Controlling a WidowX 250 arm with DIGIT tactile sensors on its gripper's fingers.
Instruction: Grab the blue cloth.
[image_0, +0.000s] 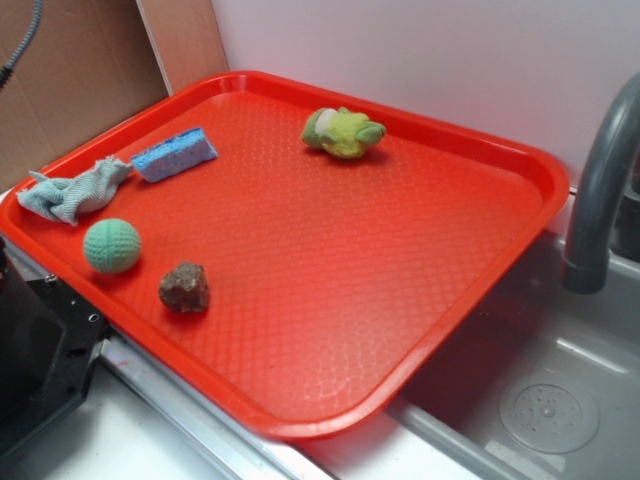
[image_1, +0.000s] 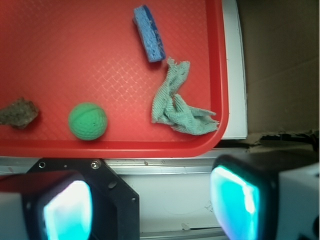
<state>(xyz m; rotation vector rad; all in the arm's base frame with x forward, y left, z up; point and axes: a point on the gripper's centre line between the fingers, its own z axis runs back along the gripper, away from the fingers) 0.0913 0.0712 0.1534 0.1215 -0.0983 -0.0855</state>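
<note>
My gripper grabs the cloth by its bunched middle fold (image_0: 74, 194) next, since the fold stands up while the frayed ends lie slack.
The blue cloth (image_0: 75, 190) is a crumpled pale grey-blue rag in the tray's near left corner, against the rim. In the wrist view the blue cloth (image_1: 177, 102) lies just inside the tray's corner, ahead of my gripper (image_1: 152, 205) and a little to the right. The gripper is open and empty, its two glowing pads (image_1: 67, 210) far apart. It hovers over the white counter outside the tray's rim. In the exterior view only a black part of the robot (image_0: 40, 360) shows at the lower left; the fingers are out of view there.
On the red tray (image_0: 330, 290) lie a bright blue sponge (image_0: 175, 155) beside the cloth, a green ball (image_0: 112, 246), a brown rock (image_0: 185, 288) and a green plush toy (image_0: 343, 132) at the back. A grey faucet (image_0: 600, 180) and sink (image_0: 550, 400) are to the right.
</note>
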